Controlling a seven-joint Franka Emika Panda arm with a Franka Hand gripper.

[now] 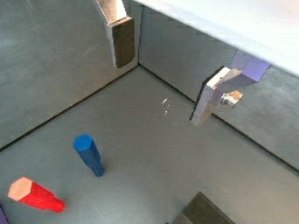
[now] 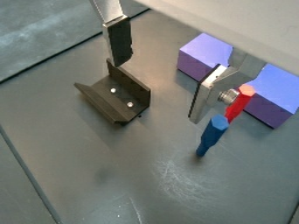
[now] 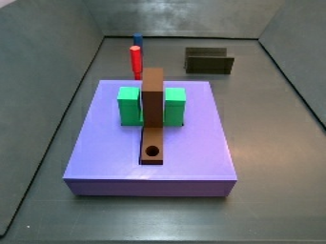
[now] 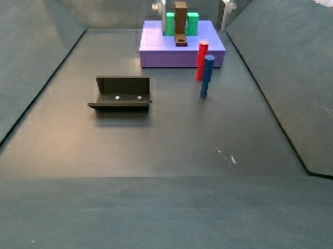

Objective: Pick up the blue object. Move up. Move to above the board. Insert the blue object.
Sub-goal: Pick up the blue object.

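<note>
My gripper grips the blue peg by its upper part next, to insert the peg into the board (image 3: 152,112).
The blue object (image 1: 89,154) is a slim blue peg standing upright on the grey floor, close beside the red post (image 1: 38,195). It also shows in a wrist view (image 2: 212,137) and in both side views (image 4: 205,86) (image 3: 137,40), in one of which it is mostly hidden behind the red post (image 3: 136,61). The board (image 3: 152,112) is a brown bracket with an upright block rising from its flat base on the purple slab (image 3: 192,162) between two green blocks (image 3: 129,106), with a round hole (image 3: 152,151) at each end. My gripper (image 1: 163,74) (image 2: 163,70) is open and empty, high above the floor and apart from the peg.
The dark fixture (image 2: 117,96) (image 4: 121,93) (image 3: 209,61) stands on the floor to the side of the peg. Grey walls enclose the floor. The purple slab (image 4: 182,55) lies just behind the red post (image 4: 203,58).
</note>
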